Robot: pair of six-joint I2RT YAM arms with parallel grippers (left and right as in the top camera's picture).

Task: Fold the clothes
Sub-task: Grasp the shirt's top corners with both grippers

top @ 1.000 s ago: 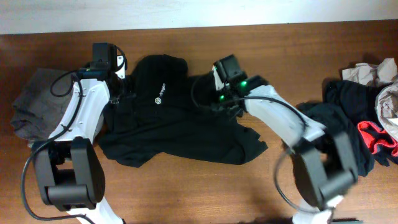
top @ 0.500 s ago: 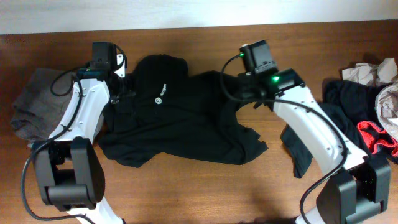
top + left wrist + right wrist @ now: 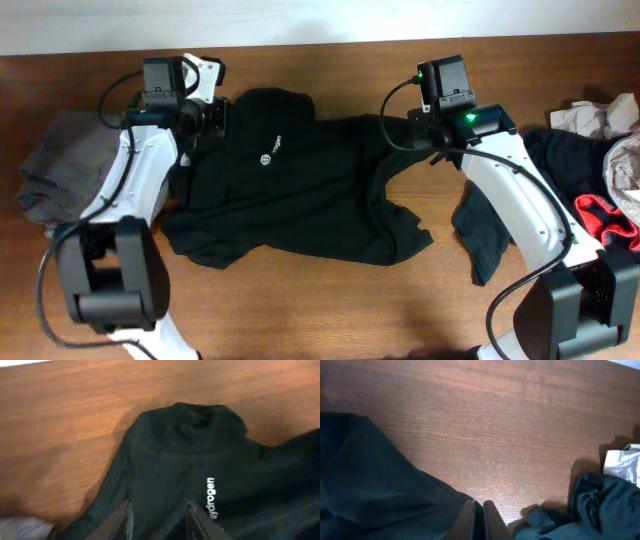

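Note:
I should next grab the black T-shirt's logo-side shoulder with my left gripper, opposite my right gripper's corner of it, to spread it flat for folding.
The clothes to hand are a large black T-shirt [image 3: 300,190] with a small white logo [image 3: 266,157], spread across the middle of the table. My left gripper [image 3: 213,115] hovers over its left shoulder. In the left wrist view this gripper [image 3: 160,522] is open, and the shirt [image 3: 200,460] lies loose under its spread fingers [image 3: 125,520]. My right gripper [image 3: 425,128] is at the shirt's far right corner. The right wrist view shows it [image 3: 480,520] shut on the edge of the black cloth [image 3: 375,485], which is pulled taut toward it.
A crumpled grey garment [image 3: 50,170] lies at the left edge. A heap of black, red [image 3: 605,225] and beige [image 3: 600,115] garments sits at the right edge. A dark garment [image 3: 485,235] lies under my right arm. Bare wood runs along the table's far side.
My right gripper has moved right and toward the far edge, dragging the shirt's right side out flatter. My left gripper has opened and let go of the shirt's left shoulder.

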